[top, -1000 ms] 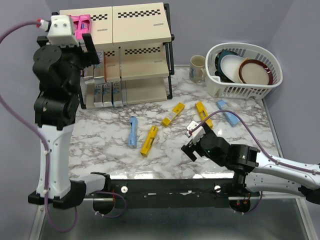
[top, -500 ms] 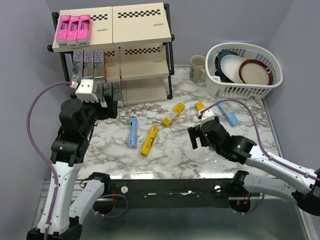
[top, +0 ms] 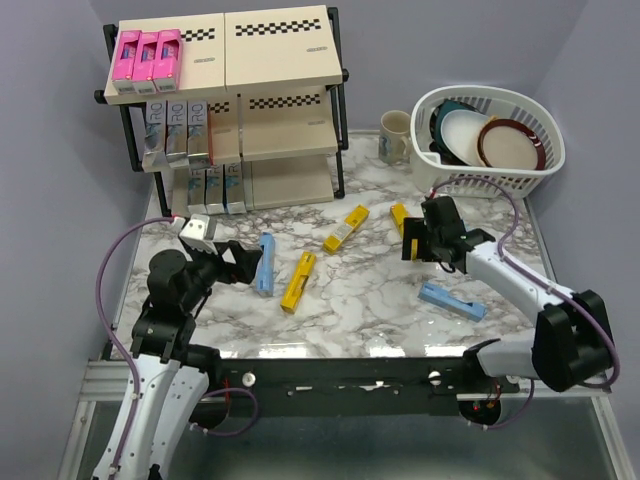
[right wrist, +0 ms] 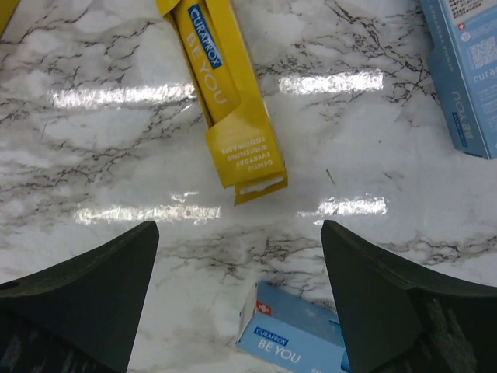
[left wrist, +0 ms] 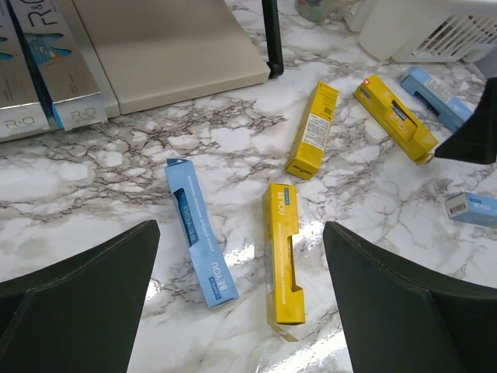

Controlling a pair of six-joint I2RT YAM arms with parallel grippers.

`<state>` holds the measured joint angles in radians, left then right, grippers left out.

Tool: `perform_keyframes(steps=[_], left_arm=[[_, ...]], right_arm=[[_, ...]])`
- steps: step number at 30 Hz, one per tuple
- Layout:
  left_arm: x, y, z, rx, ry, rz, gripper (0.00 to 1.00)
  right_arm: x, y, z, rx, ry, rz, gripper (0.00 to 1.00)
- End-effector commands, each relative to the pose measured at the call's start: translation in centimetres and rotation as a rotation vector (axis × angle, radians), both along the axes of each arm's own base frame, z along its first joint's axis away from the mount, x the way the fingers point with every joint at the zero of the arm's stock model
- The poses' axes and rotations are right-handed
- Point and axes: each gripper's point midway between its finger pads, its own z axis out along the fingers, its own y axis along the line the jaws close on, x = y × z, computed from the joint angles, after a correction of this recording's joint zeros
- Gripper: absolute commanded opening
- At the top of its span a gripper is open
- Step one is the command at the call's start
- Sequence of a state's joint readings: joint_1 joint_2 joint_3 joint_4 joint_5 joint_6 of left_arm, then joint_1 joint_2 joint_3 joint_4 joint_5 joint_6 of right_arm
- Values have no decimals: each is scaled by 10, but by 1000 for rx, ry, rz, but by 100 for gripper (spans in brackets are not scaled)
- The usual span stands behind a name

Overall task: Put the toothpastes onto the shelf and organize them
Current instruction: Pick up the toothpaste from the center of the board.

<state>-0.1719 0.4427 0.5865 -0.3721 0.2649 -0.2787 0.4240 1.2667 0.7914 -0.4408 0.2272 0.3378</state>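
My right gripper grabs the yellow carton by its tabbed end (right wrist: 249,162) next, to leave the carton's opposite end free for my left gripper.
The shelf (top: 275,45) stands at the back left, with pink toothpastes (top: 145,55) on its top board and silver ones (top: 175,128) below. Loose toothpastes lie on the marble: a light blue (top: 264,263) (left wrist: 194,233), a yellow (top: 298,281) (left wrist: 283,260), a second yellow (top: 346,228) (left wrist: 314,128), and a light blue (top: 452,300) at the front right. My left gripper (top: 243,262) (left wrist: 241,311) hangs open just left of the blue and yellow pair. My right gripper (top: 415,240) (right wrist: 241,311) is open over a third yellow (right wrist: 225,109). A blue carton (right wrist: 299,334) lies low between its fingers, untouched.
A white dish basket (top: 470,182) with plates stands at the back right, a mug (top: 395,135) beside it. Another light blue carton (right wrist: 462,78) lies to the right of the right gripper. The shelf's black leg (left wrist: 272,39) stands near the far yellow carton.
My left arm came down from the shelf top, leaving a third pink carton there, to low over the table. My right arm swung back and right, over the yellow carton.
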Motion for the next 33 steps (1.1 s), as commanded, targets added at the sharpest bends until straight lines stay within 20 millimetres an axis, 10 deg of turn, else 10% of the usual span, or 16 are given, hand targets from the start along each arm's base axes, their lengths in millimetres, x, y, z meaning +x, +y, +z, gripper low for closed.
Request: perform_keyframes(steps=[1,9,18,33], left_arm=[[-4,-10,23,-50,-95,-49,99],[-8,-8,21,-29,-98,-31,99],[-9,-11,20,-34,-97,-45,99],[-10,-24,13,-48,-64,-116,99]], right_arm=[[37,7,0,68,0,38,94],[63,6,-26,11,100,94,88],[50,7,-62,-20,243,151,73],[32,9,-60,-22,259,206,34]])
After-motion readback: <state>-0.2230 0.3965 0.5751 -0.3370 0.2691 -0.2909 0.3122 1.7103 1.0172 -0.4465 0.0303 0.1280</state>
